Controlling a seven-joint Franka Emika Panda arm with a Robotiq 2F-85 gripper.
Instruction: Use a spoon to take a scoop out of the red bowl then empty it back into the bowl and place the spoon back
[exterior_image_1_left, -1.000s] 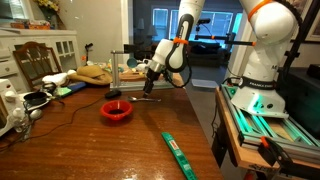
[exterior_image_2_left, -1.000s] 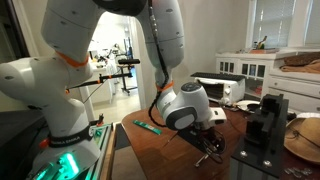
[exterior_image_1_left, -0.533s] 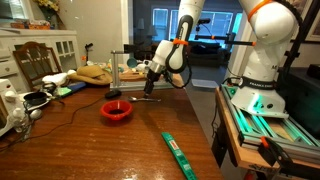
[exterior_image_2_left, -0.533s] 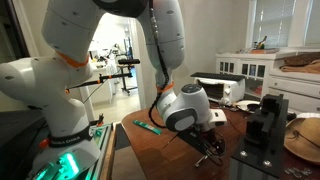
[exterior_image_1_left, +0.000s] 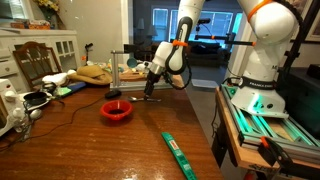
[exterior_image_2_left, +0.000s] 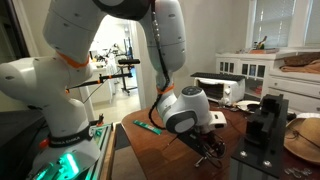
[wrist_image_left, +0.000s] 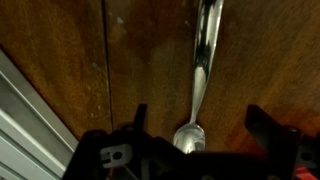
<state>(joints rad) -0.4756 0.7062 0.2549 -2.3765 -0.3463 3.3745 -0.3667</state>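
Observation:
The robot's gripper should close on the spoon's neck (exterior_image_1_left: 147, 99) (wrist_image_left: 195, 113) now, as the neck is between both fingers and level with them.
The spoon (wrist_image_left: 203, 70) lies flat on the wooden table, its scoop end toward the wrist camera. My gripper (wrist_image_left: 198, 125) is open, with one finger on each side of the scoop end and neither touching it. In both exterior views the gripper (exterior_image_1_left: 148, 92) (exterior_image_2_left: 208, 152) hangs low over the table. The red bowl (exterior_image_1_left: 116, 111) sits on the table a short way from the gripper, nearer the camera. The bowl is only partly visible in the wrist view.
A long flat green strip (exterior_image_1_left: 180, 153) (exterior_image_2_left: 148, 126) lies on the table toward its edge. Cables, a white appliance (exterior_image_1_left: 12, 108) and a wooden board (exterior_image_1_left: 97, 71) crowd the far side. A black stand (exterior_image_2_left: 268, 118) stands close to the gripper.

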